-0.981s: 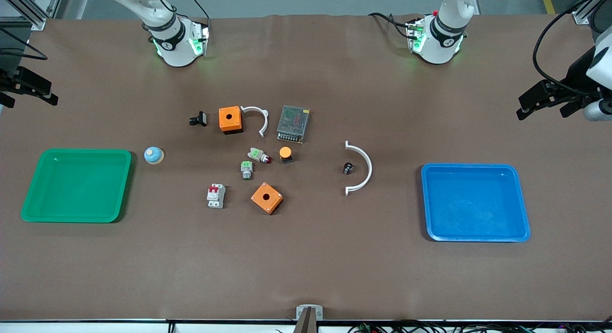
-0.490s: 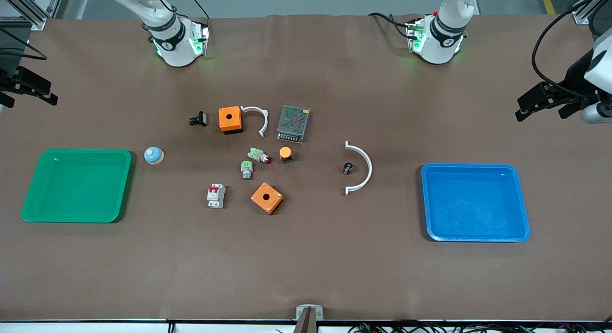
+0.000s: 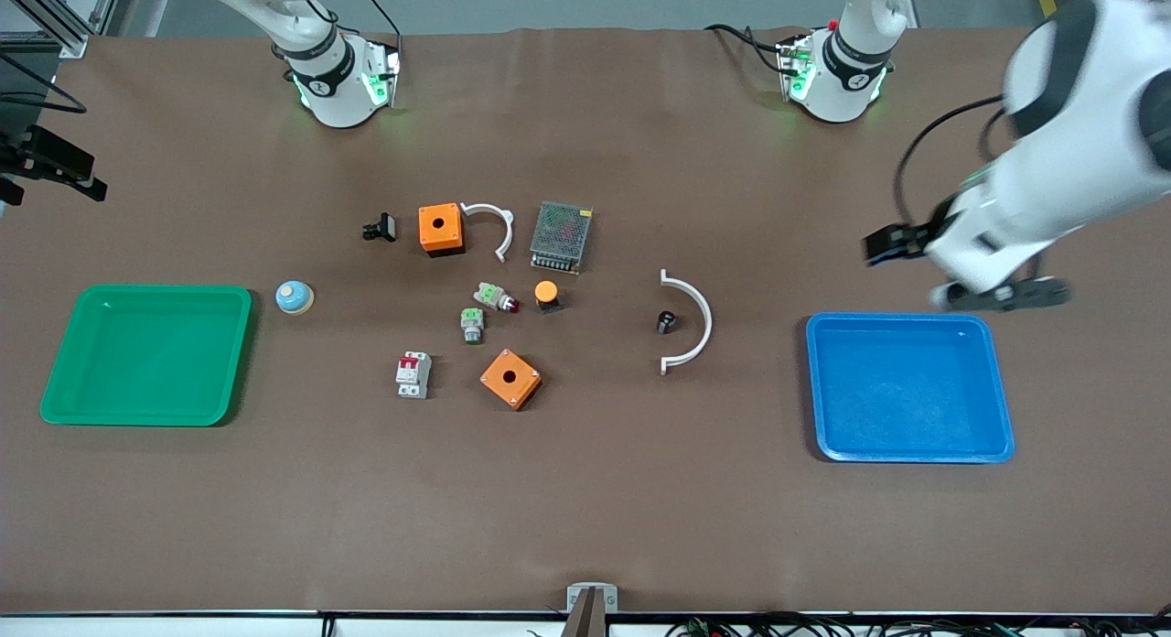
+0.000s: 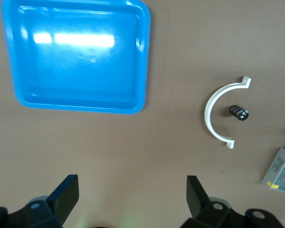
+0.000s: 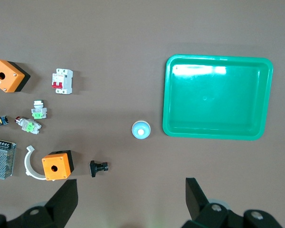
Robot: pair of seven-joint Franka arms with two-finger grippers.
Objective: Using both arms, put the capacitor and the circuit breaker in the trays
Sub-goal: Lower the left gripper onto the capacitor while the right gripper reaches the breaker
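My left gripper grabs the capacitor by its round printed body (image 3: 666,322) next, to put the capacitor in the blue tray (image 3: 910,390).
The capacitor (image 3: 666,322), a tiny black cylinder, lies inside the curve of a white half-ring (image 3: 693,321); the left wrist view shows it too (image 4: 238,112). The circuit breaker (image 3: 413,374), a white-and-grey block with red levers, lies beside an orange box, nearer the front camera than the green push-buttons; it also shows in the right wrist view (image 5: 61,81). My left gripper (image 3: 947,273) is open and empty, up over bare table beside the blue tray (image 3: 910,390); its own view (image 4: 132,190) shows the same. My right gripper (image 3: 78,175) is open and empty at the table's edge, high up behind the green tray (image 3: 146,355), and also shows in its own view (image 5: 131,192).
The middle cluster holds two orange boxes (image 3: 441,229) (image 3: 510,378), a mesh power supply (image 3: 561,236), a smaller white half-ring (image 3: 494,225), two green push-buttons (image 3: 472,324), an orange-capped button (image 3: 546,294) and a black clip part (image 3: 380,227). A pale blue dome (image 3: 295,296) sits beside the green tray.
My left arm has swung in from the table's edge and now hangs beside the blue tray. The right gripper has barely moved. Nothing on the table has shifted.
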